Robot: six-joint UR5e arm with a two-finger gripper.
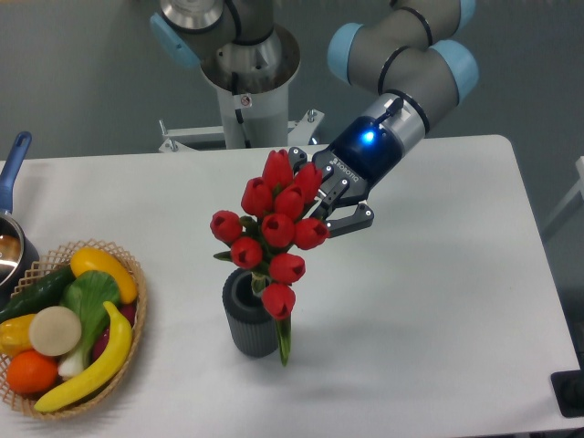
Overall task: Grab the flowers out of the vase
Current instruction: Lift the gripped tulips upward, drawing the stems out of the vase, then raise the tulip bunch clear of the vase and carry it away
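My gripper is about to lift the flowers (276,228) out of the dark ribbed vase (250,321), so it needs to keep hold of the red tulips until their stems are clear of the opening.
The flowers (276,228), a bunch of red tulip buds on green stems, rise from the vase (248,324), a small dark grey ribbed pot near the table's middle front. A green leaf hangs down over the vase's right front. My gripper (321,203) is at the bunch's upper right, level with the top buds. Its fingers (351,219) stand apart on either side of the right-hand buds. The fingertips are partly hidden behind the buds. I cannot tell whether the fingers touch the flowers.
A woven basket (137,319) with banana, orange, cucumber and other produce sits at the front left. A blue-handled pot (13,169) stands at the left edge. The arm's base (246,64) rises behind the table.
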